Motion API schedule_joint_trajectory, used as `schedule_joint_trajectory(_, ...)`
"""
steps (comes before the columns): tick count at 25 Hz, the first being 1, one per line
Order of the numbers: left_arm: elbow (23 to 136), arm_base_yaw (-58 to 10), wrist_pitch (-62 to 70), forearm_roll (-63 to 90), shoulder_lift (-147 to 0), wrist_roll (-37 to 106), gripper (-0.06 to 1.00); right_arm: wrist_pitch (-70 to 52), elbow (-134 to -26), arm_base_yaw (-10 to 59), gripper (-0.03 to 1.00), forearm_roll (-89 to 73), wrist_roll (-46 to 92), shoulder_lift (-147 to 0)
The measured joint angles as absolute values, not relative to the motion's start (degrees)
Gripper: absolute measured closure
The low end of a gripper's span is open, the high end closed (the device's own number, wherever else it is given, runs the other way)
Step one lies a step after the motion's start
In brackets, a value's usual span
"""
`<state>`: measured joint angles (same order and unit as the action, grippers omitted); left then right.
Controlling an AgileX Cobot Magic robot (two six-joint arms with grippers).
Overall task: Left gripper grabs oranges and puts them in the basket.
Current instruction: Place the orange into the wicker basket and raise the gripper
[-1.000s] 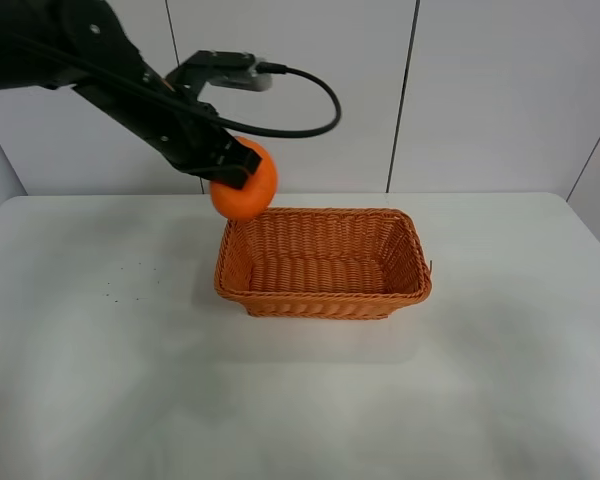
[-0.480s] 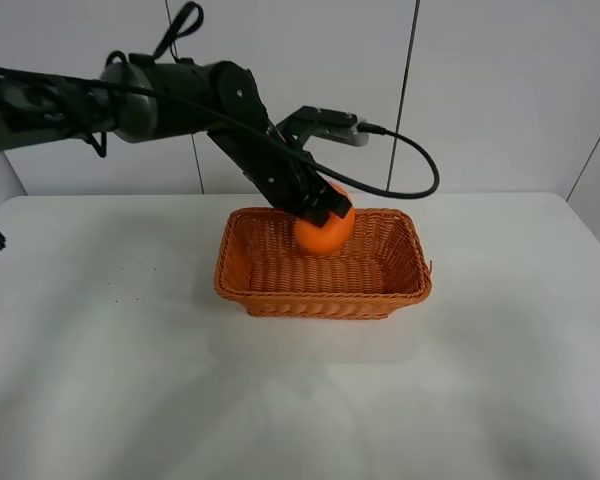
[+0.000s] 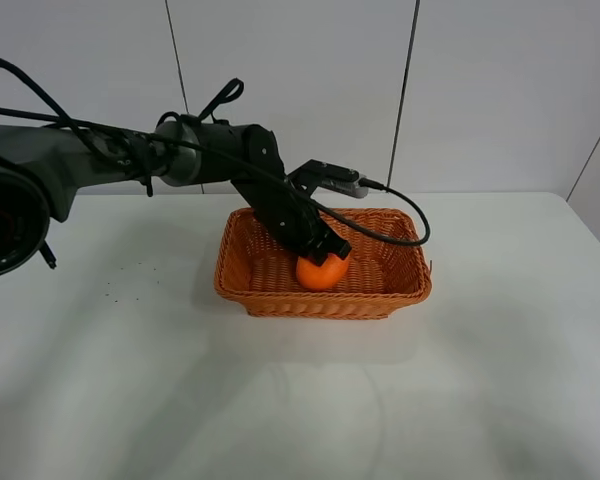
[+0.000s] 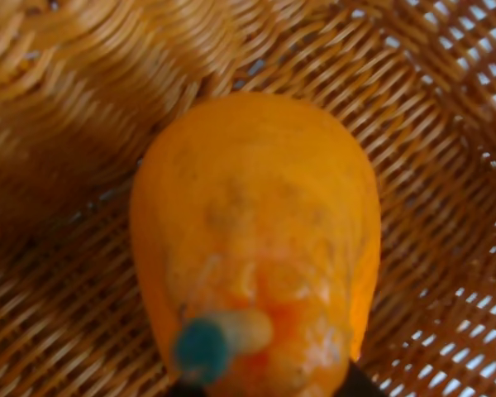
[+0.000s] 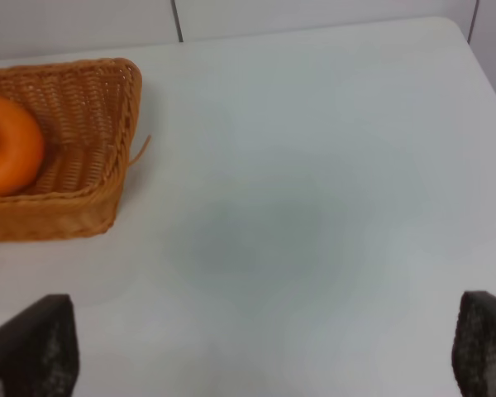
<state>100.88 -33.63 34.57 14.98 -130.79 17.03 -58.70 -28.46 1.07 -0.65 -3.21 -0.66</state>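
The orange (image 3: 321,272) is at the basket's woven bottom and would remain there, so it is time to open my left gripper now.
The orange (image 3: 321,272) is low inside the wicker basket (image 3: 405,287), near its middle, at or just above the woven floor. My left gripper (image 3: 323,252) reaches down into the basket and is shut on the top of the orange. In the left wrist view the orange (image 4: 256,240) fills the frame over the basket weave (image 4: 446,124), and the jaw tips barely show at the edge. The right wrist view shows the orange (image 5: 8,157) in the basket (image 5: 107,124) from afar. My right gripper (image 5: 258,343) is open and empty above the table.
The white table (image 3: 130,380) spreads around the basket. A black cable (image 3: 400,236) trails from the left arm over the basket's back rim. A white panelled wall stands behind the table.
My left gripper carried the orange from above the basket's back left corner to the right over the rim and down into the basket.
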Motion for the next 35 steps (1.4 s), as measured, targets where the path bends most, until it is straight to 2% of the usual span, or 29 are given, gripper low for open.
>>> schedule_joint_trajectory(10,101.1,-33.6,34.4,14.8,-130.9,17.0,0.81,-58.7,-28.5,1.1,0.27,-0.6,-3.2,-0.7)
schedule_joint_trajectory(12,101.1,-33.6,34.5,14.7,-130.9,17.0,0.76,-58.7,-28.5,1.1,0.27,-0.6,-3.2,-0.7)
schedule_joint_trajectory(14,101.1,-33.6,34.5,14.7,-130.9,17.0,0.63,-58.7,-28.5,1.1,0.27,-0.6,-3.2,-0.7)
schedule_joint_trajectory(19,101.1,-33.6,34.5,14.7,-130.9,17.0,0.14,-58.7,-28.5,1.1,0.27,-0.6,-3.2,-0.7)
schedule_joint_trajectory(22,101.1,-33.6,34.5,14.6,-130.8,17.0,0.02,-58.7,-28.5,1.1,0.27,-0.6,-3.2,-0.7)
schedule_joint_trajectory(26,101.1,-33.6,34.5,13.8,-129.7,17.0,-0.02,-58.7,-28.5,1.1,0.27,-0.6,-3.2,-0.7)
schedule_joint_trajectory(35,104.4,-33.6,37.6,10.4,-126.5,16.0,-0.02,-58.7,-28.5,1.1,0.27,-0.6,-3.2,-0.7)
